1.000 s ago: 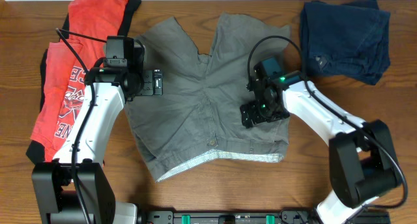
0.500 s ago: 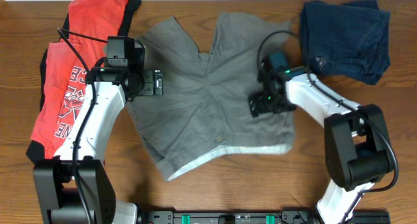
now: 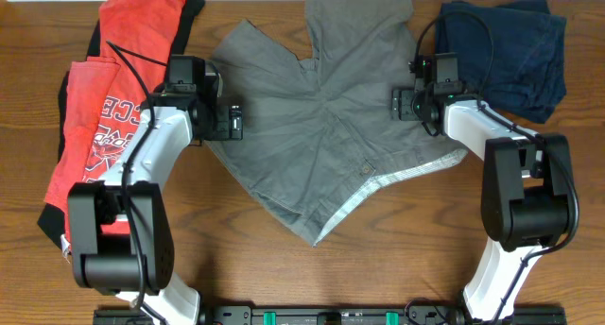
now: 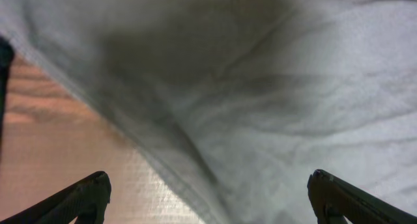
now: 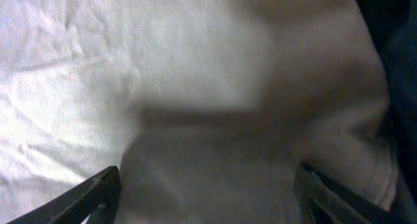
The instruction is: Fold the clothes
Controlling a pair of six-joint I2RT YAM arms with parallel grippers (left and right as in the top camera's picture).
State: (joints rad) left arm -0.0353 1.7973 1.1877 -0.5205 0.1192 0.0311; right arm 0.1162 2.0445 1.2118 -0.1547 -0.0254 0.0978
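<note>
I will next grab the grey-khaki shorts [image 3: 312,127] with my left gripper by the shorts' edge next to the wood. Then I will pull the shorts out flat to fold them.
The grey-khaki shorts [image 3: 312,127] lie spread on the table, turned at an angle. The legs point to the back and the waistband with its paler lining [image 3: 378,188] points to the front right. My left gripper [image 3: 232,122] is open over the shorts' left edge. In the left wrist view [image 4: 208,201] its fingers straddle the cloth's hem and bare wood. My right gripper [image 3: 402,105] is open over the shorts' right side. In the right wrist view [image 5: 208,185] its fingers are wide apart, with grey cloth [image 5: 163,87] filling the view.
A red T-shirt [image 3: 104,108] with white lettering lies at the left, under my left arm. A dark navy folded garment [image 3: 506,56] lies at the back right, close to my right gripper. Bare wooden table [image 3: 236,259] shows in front.
My right gripper has moved to the back and right. The shorts have swung with it, and the waistband now runs diagonally. My left gripper has shifted slightly right.
</note>
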